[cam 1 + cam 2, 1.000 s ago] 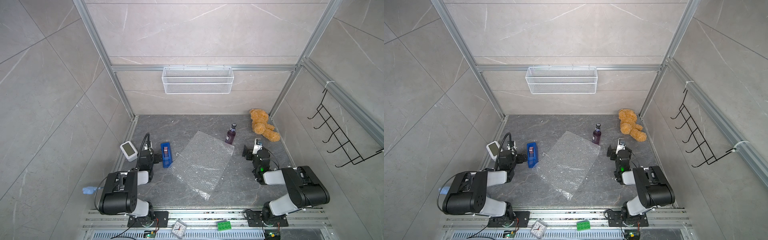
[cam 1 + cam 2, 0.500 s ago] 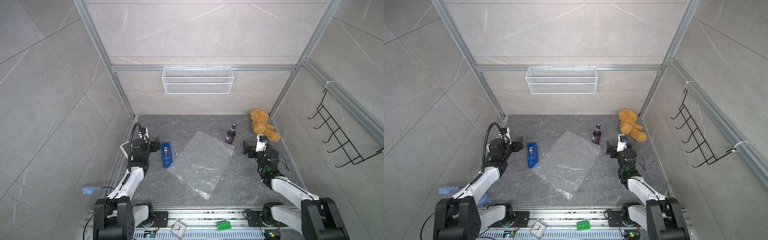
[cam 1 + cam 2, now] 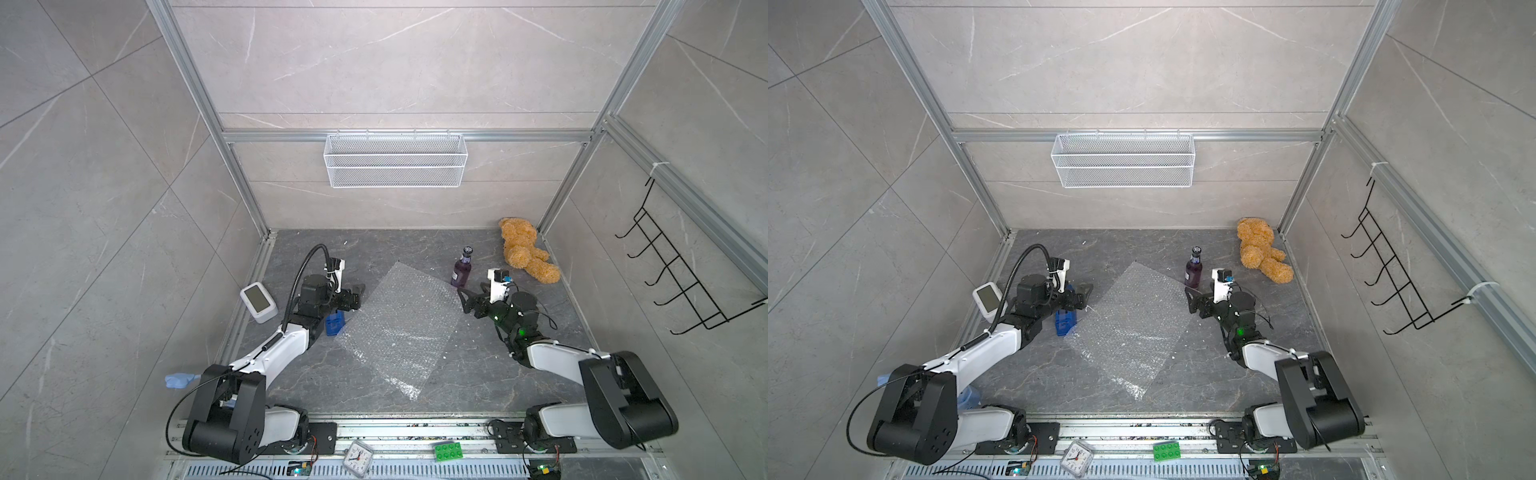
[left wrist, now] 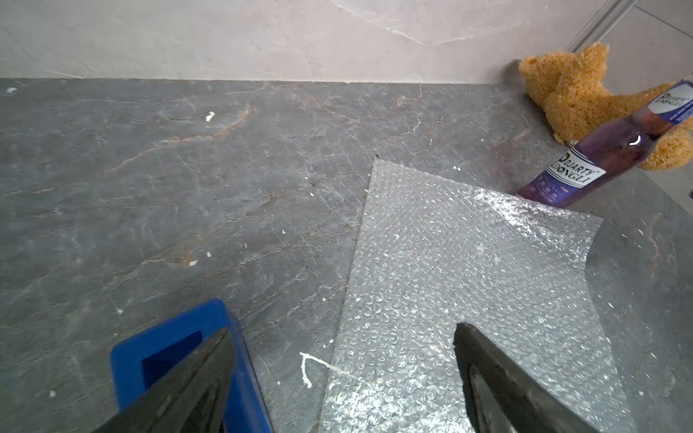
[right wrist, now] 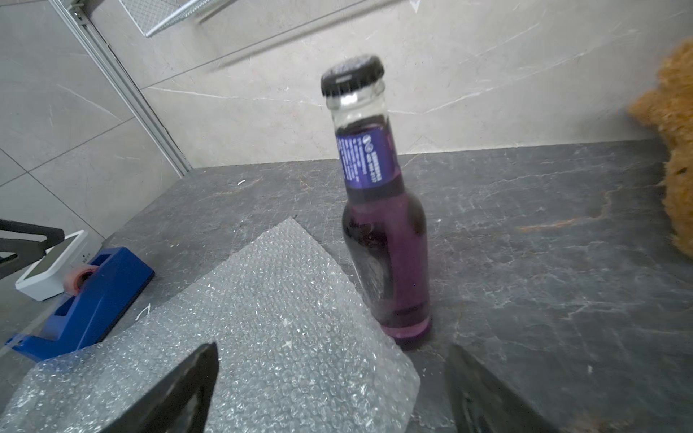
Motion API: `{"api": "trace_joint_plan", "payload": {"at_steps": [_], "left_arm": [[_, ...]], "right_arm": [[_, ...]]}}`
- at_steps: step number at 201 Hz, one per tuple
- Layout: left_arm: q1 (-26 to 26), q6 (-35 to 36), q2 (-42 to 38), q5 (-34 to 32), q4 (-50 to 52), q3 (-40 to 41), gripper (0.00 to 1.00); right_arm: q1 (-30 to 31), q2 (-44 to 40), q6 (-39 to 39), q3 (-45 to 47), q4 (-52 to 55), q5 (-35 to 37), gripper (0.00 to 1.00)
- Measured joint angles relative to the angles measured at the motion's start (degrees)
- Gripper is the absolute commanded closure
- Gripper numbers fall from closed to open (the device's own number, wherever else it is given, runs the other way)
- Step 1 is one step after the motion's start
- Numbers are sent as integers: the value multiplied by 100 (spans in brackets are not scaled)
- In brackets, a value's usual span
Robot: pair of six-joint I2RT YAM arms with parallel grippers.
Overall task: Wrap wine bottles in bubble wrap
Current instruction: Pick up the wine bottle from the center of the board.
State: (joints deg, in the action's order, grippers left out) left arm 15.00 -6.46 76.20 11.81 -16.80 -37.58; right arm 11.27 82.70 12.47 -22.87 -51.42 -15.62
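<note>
Next, my right gripper grabs the wine bottle (image 3: pixel 462 268) around the upper part of its body, to lay the bottle sideways on the bubble wrap.
The wine bottle (image 3: pixel 462 268) (image 3: pixel 1193 268) stands upright on the dark table, just past the far right corner of the bubble wrap (image 3: pixel 401 328) (image 3: pixel 1129 328). The wrap lies flat as a skewed sheet in the middle. My left gripper (image 3: pixel 354 296) (image 4: pixel 341 333) hovers open over the sheet's left edge and holds nothing. My right gripper (image 3: pixel 465 301) (image 5: pixel 332 348) is open at the sheet's right corner. In the right wrist view the bottle (image 5: pixel 382 225) stands a short way ahead of it, with the wrap (image 5: pixel 262 318) under one jaw. The left wrist view shows the wrap (image 4: pixel 468 281) and the bottle (image 4: pixel 607 150).
A blue tape dispenser (image 3: pixel 334 324) (image 4: pixel 180 348) sits under the left gripper, with a white timer (image 3: pixel 259 301) further left. A teddy bear (image 3: pixel 525 253) lies in the back right corner. A wire basket (image 3: pixel 395 160) hangs on the back wall and a hook rack (image 3: pixel 681 282) on the right wall.
Both arms have risen a little and shifted slightly inward, bringing each gripper to a side edge of the bubble wrap. Bottle and wrap have not moved.
</note>
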Motion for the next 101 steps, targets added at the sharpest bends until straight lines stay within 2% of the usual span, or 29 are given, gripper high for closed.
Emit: {"api": "trace_joint_plan", "payload": {"at_steps": [38, 101], "left_arm": [[105, -2, 131, 254, -251, -4, 7], [127, -4, 203, 354, -433, -15, 6]], "right_arm": [[149, 883, 0, -103, -844, 435, 3], [278, 1523, -24, -994, -1182, 1224, 1]]}}
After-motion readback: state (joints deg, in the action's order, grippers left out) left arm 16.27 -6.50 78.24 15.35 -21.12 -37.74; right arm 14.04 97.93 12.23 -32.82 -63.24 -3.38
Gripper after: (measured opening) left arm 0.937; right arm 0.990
